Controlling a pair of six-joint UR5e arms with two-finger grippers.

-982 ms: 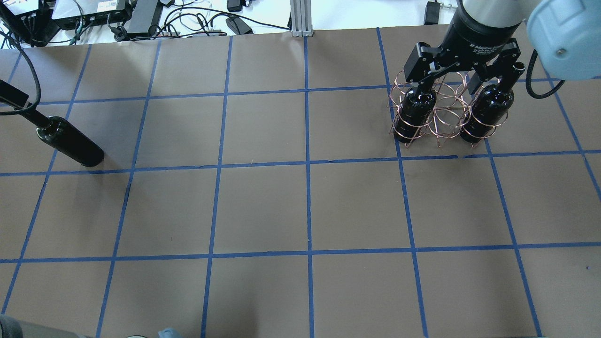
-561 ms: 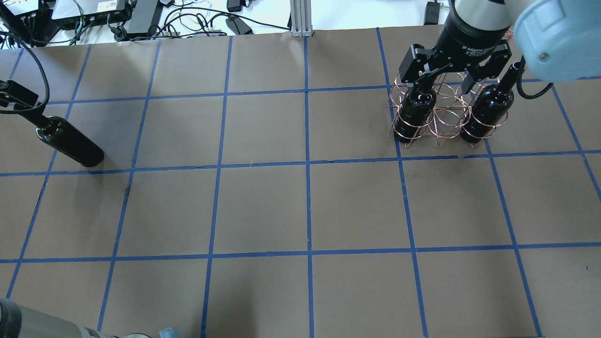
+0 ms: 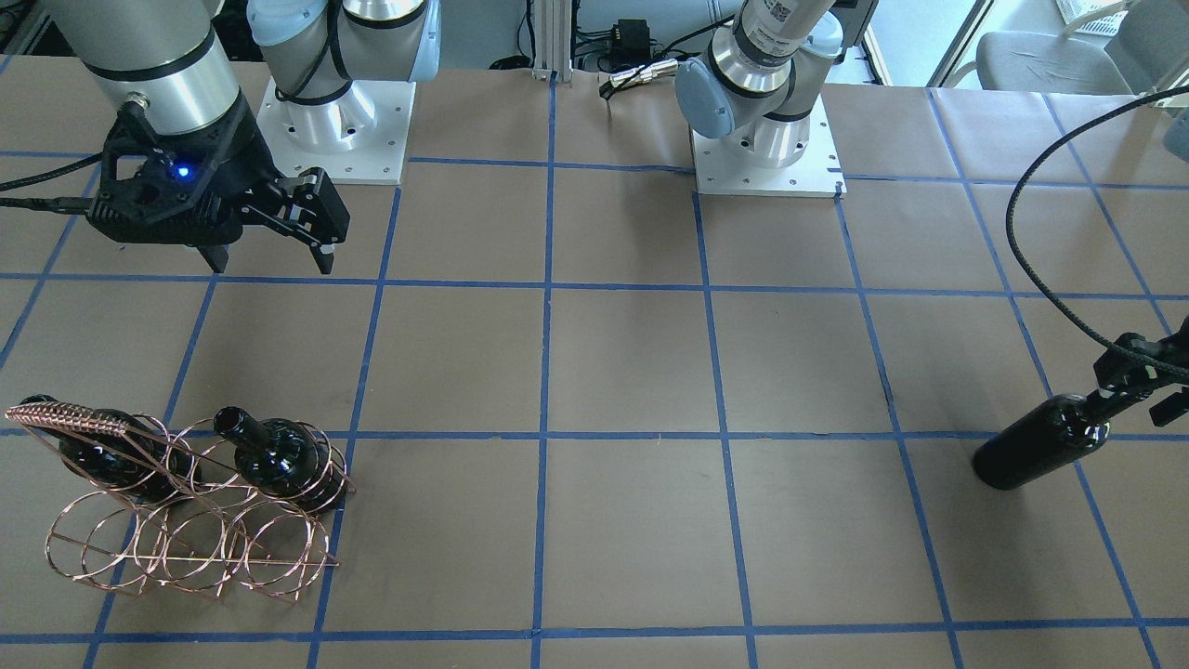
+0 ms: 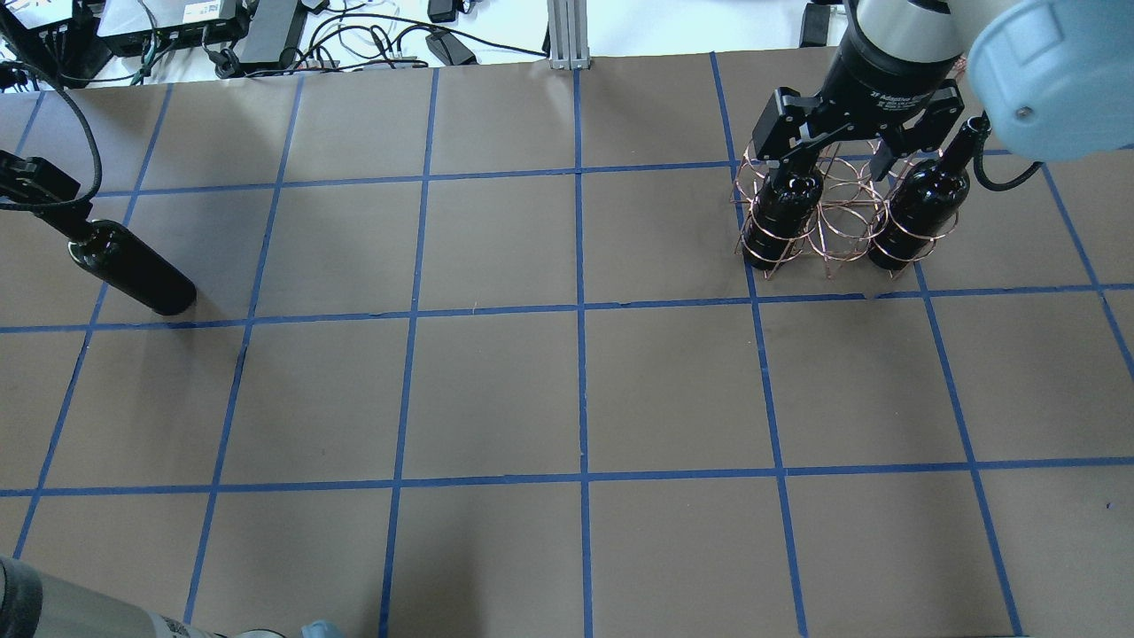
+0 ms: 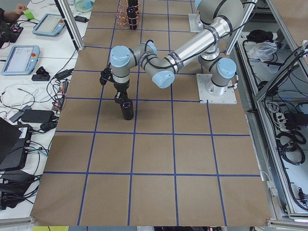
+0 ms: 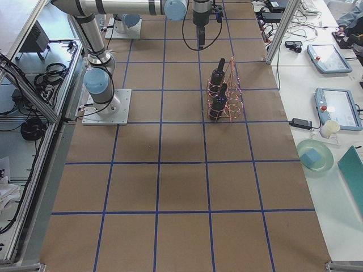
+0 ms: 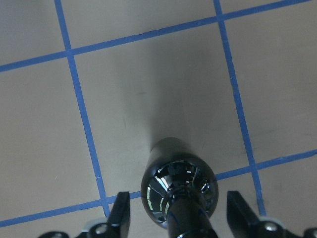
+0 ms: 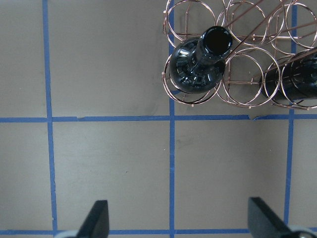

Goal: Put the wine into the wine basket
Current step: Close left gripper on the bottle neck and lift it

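The left gripper grabs the standing bottle by its neck (image 3: 1104, 403) next, to place the wine into the wine basket (image 3: 189, 535).
A dark wine bottle (image 4: 133, 275) stands alone on the table's left side; it also shows in the front view (image 3: 1036, 455) and the left wrist view (image 7: 178, 191). My left gripper (image 4: 44, 199) is open, its fingers (image 7: 120, 215) either side of the bottle's neck without touching it. The copper wire wine basket (image 4: 842, 221) stands at the far right and holds two more bottles (image 4: 780, 213) (image 4: 921, 208) in its outer slots. The middle slot is empty. My right gripper (image 4: 837, 164) hovers beside the basket, over bare table, open and empty, as its wrist view (image 8: 178, 218) shows.
The table is brown paper with a blue tape grid. Both arm bases (image 3: 766, 149) sit at the robot's edge. Cables and electronics (image 4: 266, 35) lie beyond the far edge. The left gripper's cable (image 3: 1031, 214) loops above the table.
My right gripper has shifted slightly beside the basket, still open. My left gripper has shifted a little at the bottle's neck. The bottles and the basket have not moved.
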